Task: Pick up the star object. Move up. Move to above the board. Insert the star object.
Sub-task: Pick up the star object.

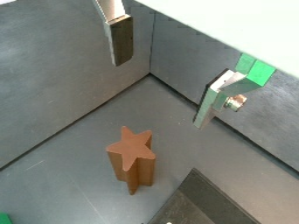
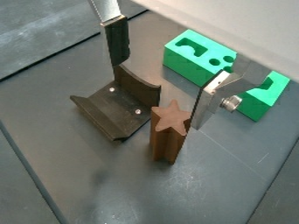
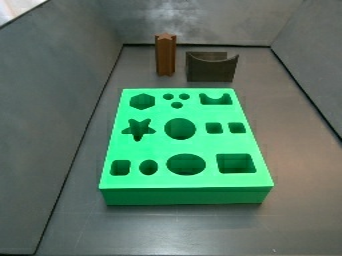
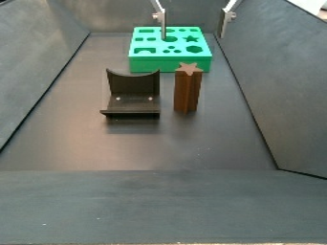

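My gripper should pick up the star object by its star-shaped top (image 3: 166, 38) (image 1: 132, 143) next, so that it can fit into the star hole of the green board.
The star object (image 4: 188, 88) is a tall reddish-brown column with a star-shaped top, standing upright on the dark floor. It also shows in a side view (image 3: 164, 53) and in both wrist views (image 1: 131, 157) (image 2: 167, 129). My gripper (image 4: 192, 14) is open and empty, well above the star object. In both wrist views the gripper (image 1: 167, 70) (image 2: 163, 74) has its jaws wide apart with nothing gripped between them. The green board (image 3: 187, 196) lies flat with its star hole on one side. It shows beyond the star object in a side view (image 4: 166, 65).
The dark fixture (image 4: 130, 96) stands on the floor right beside the star object, also in a side view (image 3: 210, 65) and a wrist view (image 2: 117, 109). Grey walls (image 3: 80, 80) enclose the floor on the sides and back.
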Robot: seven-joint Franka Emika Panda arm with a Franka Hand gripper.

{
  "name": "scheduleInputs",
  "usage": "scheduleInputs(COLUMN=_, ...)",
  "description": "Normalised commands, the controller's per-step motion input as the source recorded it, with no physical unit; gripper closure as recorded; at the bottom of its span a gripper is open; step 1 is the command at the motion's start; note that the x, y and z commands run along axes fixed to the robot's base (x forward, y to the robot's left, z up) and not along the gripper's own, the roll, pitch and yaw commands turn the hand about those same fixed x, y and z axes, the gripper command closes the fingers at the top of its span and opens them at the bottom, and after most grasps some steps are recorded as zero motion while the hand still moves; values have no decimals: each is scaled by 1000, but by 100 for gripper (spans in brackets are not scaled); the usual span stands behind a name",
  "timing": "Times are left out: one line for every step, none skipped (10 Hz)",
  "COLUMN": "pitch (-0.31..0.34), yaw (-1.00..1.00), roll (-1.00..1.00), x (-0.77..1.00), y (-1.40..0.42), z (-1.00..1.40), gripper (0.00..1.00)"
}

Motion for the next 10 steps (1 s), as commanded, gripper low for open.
scheduleInputs(pitch=40, yaw=0, roll=0, x=43, y=0, z=0, gripper=0)
scheduleInputs(pitch=10, yaw=0, roll=0, x=0, y=0, z=0, gripper=0)
scheduleInputs(pitch=-93, yaw=0, roll=-96, x=17, y=-140, z=-277, gripper=0)
scheduleInputs(pitch=-210, yaw=-31, roll=0, x=0, y=-500, z=-514, gripper=0)
scheduleInputs(pitch=-220, yaw=0, roll=0, x=109, y=-454, z=-640, gripper=0)
scheduleInputs(pitch=-206, yaw=-6, roll=0, x=163, y=-346, z=-657, gripper=0)
scheduleInputs(pitch=-140, yaw=0, roll=53, x=140, y=-229, z=-623, gripper=0)
scheduleInputs(pitch=-76, yaw=0, roll=149, x=109, y=-151, z=-517, gripper=0)
scheduleInputs(pitch=-83, yaw=0, roll=254, x=-43, y=-83, z=-434, gripper=0)
scheduleInputs(pitch=-130, yaw=9, roll=239, x=-140, y=-49, z=-529, gripper=0)
